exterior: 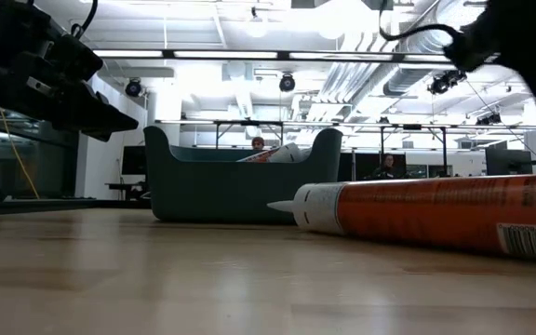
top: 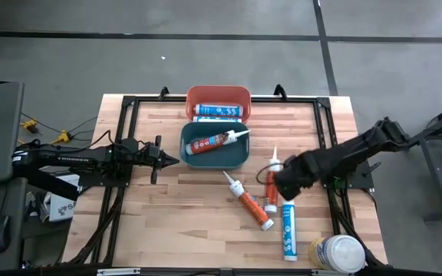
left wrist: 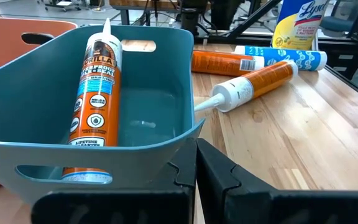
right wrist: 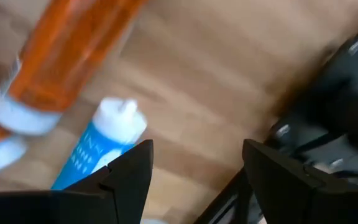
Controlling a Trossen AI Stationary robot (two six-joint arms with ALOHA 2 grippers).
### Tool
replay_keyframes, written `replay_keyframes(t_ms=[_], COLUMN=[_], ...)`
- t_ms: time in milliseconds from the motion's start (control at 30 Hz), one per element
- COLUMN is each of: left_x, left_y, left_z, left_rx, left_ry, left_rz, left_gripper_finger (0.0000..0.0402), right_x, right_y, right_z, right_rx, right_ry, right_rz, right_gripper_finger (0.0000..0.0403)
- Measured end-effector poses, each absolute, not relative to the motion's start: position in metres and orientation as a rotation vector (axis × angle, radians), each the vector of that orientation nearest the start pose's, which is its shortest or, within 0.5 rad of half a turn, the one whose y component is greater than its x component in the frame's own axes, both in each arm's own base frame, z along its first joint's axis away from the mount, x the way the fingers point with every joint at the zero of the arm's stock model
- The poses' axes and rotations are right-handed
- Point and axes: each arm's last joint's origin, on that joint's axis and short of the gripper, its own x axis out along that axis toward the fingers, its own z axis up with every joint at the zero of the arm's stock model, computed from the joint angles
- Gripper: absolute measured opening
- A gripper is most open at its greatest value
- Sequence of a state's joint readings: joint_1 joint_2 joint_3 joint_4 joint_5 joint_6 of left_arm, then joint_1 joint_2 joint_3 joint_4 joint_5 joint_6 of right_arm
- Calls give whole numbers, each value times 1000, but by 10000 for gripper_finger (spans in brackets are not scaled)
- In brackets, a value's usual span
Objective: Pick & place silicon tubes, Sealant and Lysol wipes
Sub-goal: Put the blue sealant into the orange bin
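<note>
My right gripper grabs the blue-and-white tube by its round printed body (top: 289, 233) next, to add it to the tubes in the orange-red bin (top: 218, 97).
My left gripper (top: 172, 159) is shut and empty, hovering just left of the teal bin (top: 190, 157), which holds an orange sealant tube (left wrist: 95, 93). My right gripper (right wrist: 194, 146) is open above the table. It stands over loose tubes at centre right: two orange ones (top: 250, 205) (top: 271, 188) and a blue-and-white one (top: 288, 228), whose nozzle end (right wrist: 114, 121) shows beside one finger. All three lie flat on their sides. The Lysol wipes canister (top: 338, 253) stands upright at the near right corner. It also shows in the left wrist view (left wrist: 298, 25).
An orange-red bin (top: 219, 96) behind the teal one holds two blue-and-white tubes (top: 219, 111). A black frame (top: 328, 138) runs around the wooden table top. Bare wood lies at near left (top: 167, 222). In the low view an orange tube (exterior: 435, 214) lies close by.
</note>
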State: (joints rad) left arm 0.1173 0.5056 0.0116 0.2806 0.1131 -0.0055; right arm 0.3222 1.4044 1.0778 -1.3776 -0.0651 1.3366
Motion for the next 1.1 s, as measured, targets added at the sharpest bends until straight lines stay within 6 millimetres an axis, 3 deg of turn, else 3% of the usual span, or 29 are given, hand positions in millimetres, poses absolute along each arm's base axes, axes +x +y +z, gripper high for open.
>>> replay_keyframes(t_ms=[267, 533, 767, 1100], left_x=[127, 127, 127, 127], left_y=[12, 12, 12, 12], left_z=[148, 148, 148, 148], left_rx=[-30, -30, -30, -30], left_ry=[212, 212, 213, 212], left_rz=[6, 9, 9, 7], left_gripper_finger=[0, 0, 0, 0], right_x=[196, 192, 200, 214], right_y=[114, 149, 166, 185], right_z=[228, 211, 198, 175], right_rx=[886, 942, 992, 1119], right_ry=[1584, 1622, 1584, 1518], right_rz=[-735, -672, -668, -738], right_gripper_finger=[246, 278, 305, 310])
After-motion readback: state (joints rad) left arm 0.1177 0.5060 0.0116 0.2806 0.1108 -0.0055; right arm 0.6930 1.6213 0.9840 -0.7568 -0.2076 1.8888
